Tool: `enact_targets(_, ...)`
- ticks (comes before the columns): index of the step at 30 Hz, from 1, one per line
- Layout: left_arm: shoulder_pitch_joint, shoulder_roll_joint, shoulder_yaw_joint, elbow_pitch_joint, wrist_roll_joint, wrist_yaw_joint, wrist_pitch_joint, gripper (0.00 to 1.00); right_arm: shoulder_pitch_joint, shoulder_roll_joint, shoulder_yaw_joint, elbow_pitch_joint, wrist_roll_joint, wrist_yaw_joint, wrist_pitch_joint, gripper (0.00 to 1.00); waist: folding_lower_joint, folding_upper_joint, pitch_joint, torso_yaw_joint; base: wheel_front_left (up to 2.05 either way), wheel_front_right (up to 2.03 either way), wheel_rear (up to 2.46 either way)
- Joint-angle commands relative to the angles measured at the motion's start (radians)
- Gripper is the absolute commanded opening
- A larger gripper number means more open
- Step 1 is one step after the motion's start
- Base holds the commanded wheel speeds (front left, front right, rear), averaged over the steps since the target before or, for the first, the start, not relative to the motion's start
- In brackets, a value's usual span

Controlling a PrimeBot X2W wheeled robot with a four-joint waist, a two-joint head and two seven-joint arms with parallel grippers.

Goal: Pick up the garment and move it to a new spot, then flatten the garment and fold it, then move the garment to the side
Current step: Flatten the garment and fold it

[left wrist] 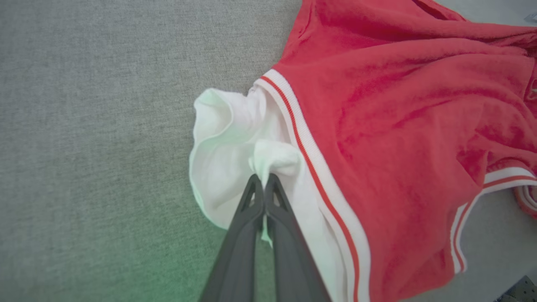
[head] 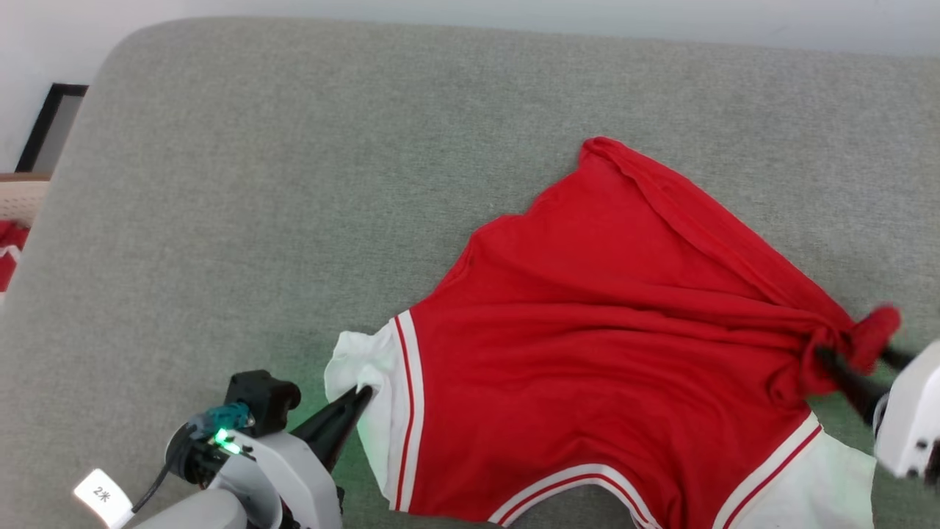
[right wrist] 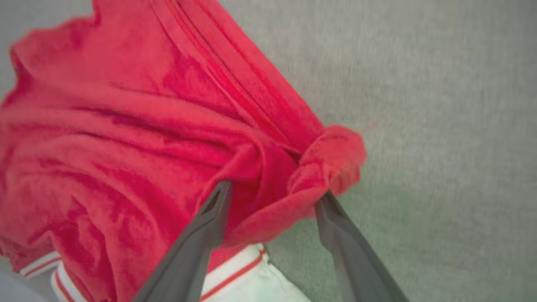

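Note:
The red shirt (head: 581,370) needs to be flattened for folding, so the robot's right gripper should next take hold of it by the far corner of its hem (head: 859,339).
The garment (head: 602,330) lies spread on a grey cushioned surface, plain red side up, with striped trim and white sleeves toward me. My left gripper (head: 360,393) is shut on a pinch of the white left sleeve (left wrist: 226,142); in the left wrist view the gripper (left wrist: 264,178) has its tips together on the cloth. At the right, my right gripper (head: 855,356) stands open. In the right wrist view the gripper (right wrist: 275,191) has its fingers spread on either side of a bunched red fold (right wrist: 331,155) of the garment (right wrist: 126,126), which sags between them.
The grey cushion (head: 294,184) stretches wide to the left and back. Its rounded left edge meets a dark-framed panel (head: 51,125) and a red-and-white item (head: 9,250) at the far left. A pale wall runs along the back.

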Motion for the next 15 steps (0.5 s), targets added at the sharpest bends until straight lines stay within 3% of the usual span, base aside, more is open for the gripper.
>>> enact_targets(1, 0.004, -0.007, -0.002, -0.005, 0.0, 0.003, -0.003, 0.0, -0.053, 0.007, -0.003, -0.025, -0.011, -0.002, -0.005, 1.0, 0.0, 0.0, 0.002, 0.012, 0.0, 0.0, 0.0)
enact_targets(7, -0.012, -0.022, -0.009, -0.007, 0.011, -0.004, 0.0, 0.0, -0.177, -0.014, 0.038, -0.002, -0.026, -0.002, -0.038, 1.0, 0.0, 0.0, 0.008, 0.041, 0.0, 0.0, 0.0)
enact_targets(15, -0.026, -0.052, -0.016, 0.005, 0.017, -0.018, -0.002, 0.0, -0.417, -0.082, 0.203, 0.208, -0.015, -0.002, -0.167, 1.0, 0.0, 0.0, 0.017, 0.087, 0.0, 0.0, 0.0)
